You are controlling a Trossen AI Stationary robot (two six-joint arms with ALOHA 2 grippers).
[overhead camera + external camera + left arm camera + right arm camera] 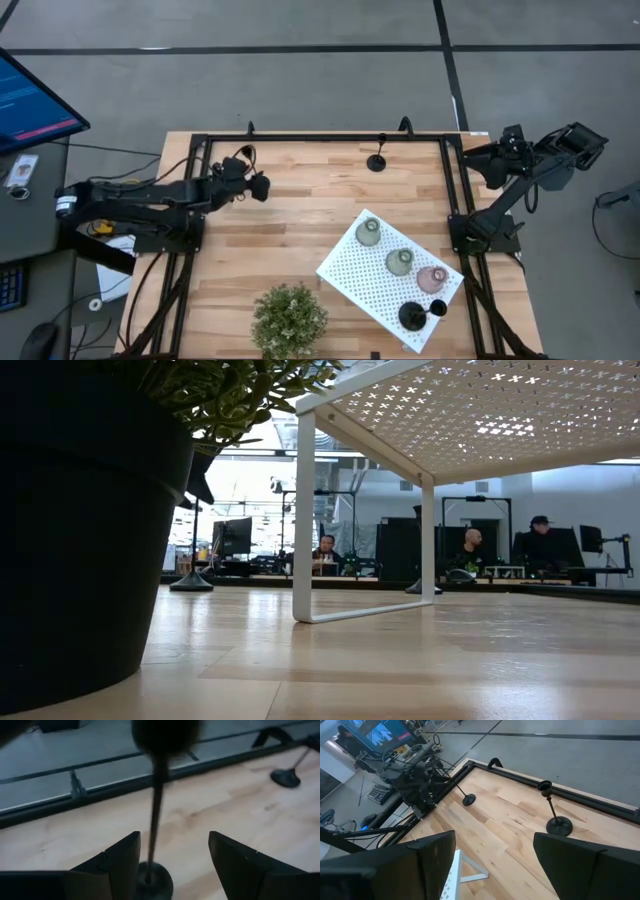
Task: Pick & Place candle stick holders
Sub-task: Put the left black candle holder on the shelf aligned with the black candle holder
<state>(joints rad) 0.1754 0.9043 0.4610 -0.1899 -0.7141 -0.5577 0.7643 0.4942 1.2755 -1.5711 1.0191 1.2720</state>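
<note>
My left gripper should grab the thin stem of the black candle stick holder next, so it can move the holder onto the white perforated board.
A black candle stick holder (152, 879) stands on its round base on the wooden table, near the left side. Its thin stem (156, 805) rises between the fingers of my open left gripper (172, 840), which do not touch it. From the right wrist view the same holder (468, 799) shows just in front of that gripper (258, 187). A second black holder (377, 160) stands by the far edge. Three pale squat holders (399, 262) and another black one (413, 315) are on the white perforated board (345, 265). My right gripper (495, 840) hangs open, high at the table's far right.
A bushy potted plant (290, 318) stands at the near edge, left of the board. A black metal frame (320, 137) runs along the table's far edge and down both sides. Bare wood lies between the left gripper and the board.
</note>
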